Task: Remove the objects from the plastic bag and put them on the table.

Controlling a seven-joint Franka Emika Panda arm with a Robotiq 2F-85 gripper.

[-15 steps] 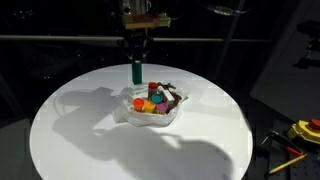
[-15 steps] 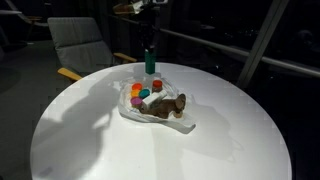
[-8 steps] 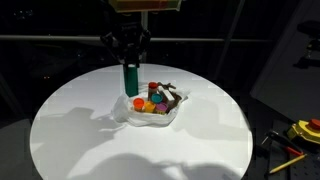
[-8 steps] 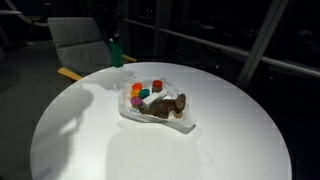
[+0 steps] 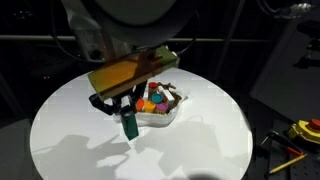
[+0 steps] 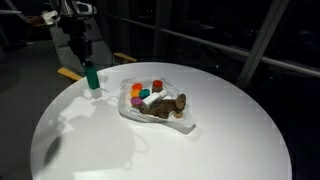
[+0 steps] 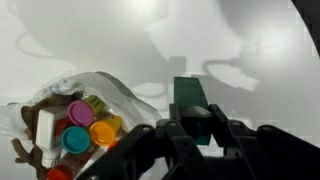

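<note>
The lower end of the dark green block is above the table, so the block would drop if I opened now. My gripper should keep holding it until it reaches the table.
My gripper (image 5: 128, 112) is shut on a dark green block (image 5: 129, 124) and holds it upright just over the white round table (image 5: 70, 140), to one side of the clear plastic bag (image 5: 158, 108). The block also shows in an exterior view (image 6: 91, 76) and in the wrist view (image 7: 193, 105), between the black jaws (image 7: 195, 128). The bag (image 6: 155, 106) lies open near the table's middle and holds several small coloured pieces (image 7: 82, 128) and a brown toy (image 6: 170, 106). In the wrist view the bag (image 7: 70, 125) lies at the left, apart from the block.
A chair (image 6: 85, 45) stands behind the table. Yellow and red tools (image 5: 298, 135) lie off the table at the lower right. The table (image 6: 220, 140) has bare surface all round the bag.
The gripper has carried the green block from above the bag's far side sideways and down to just over the table beside the bag. The bag has not moved.
</note>
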